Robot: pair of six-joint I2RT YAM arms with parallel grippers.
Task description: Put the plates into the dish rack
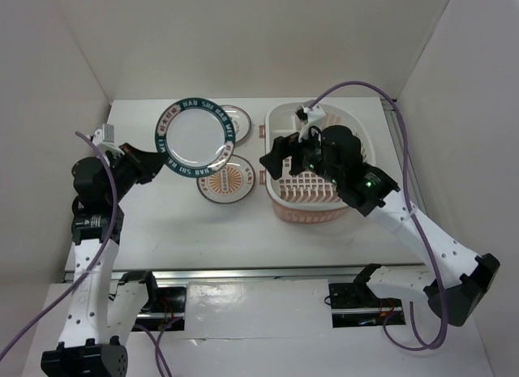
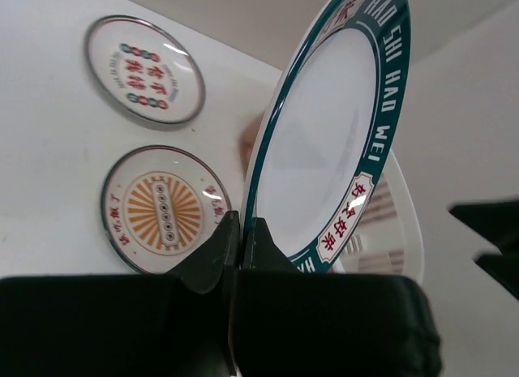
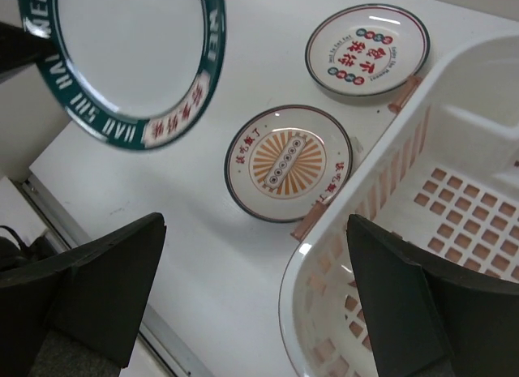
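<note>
My right gripper should move toward the green-rimmed plate's rim before it closes on that plate's near rim, because there is a wide gap between my fingers and the plate's rim.
The green-rimmed plate (image 1: 193,139) (image 2: 324,150) (image 3: 122,44) hangs tilted above the table's left half. My left gripper (image 1: 154,163) (image 2: 241,231) is shut on its lower rim. The orange sunburst plate (image 1: 228,180) (image 2: 162,208) (image 3: 288,162) lies flat on the table, just left of the dish rack (image 1: 302,215) (image 3: 324,239). The plate with red-green characters (image 1: 237,117) (image 2: 144,79) (image 3: 366,49) lies flat behind it, partly covered by the lifted plate in the top view. My right gripper (image 1: 280,156) (image 3: 255,223) hovers open over the rack's left rim with nothing between its fingers.
White walls close in the table on the left, back and right. A metal rail (image 1: 243,273) runs along the near edge. Purple cables (image 1: 357,85) loop over the rack's far side and beside the left arm.
</note>
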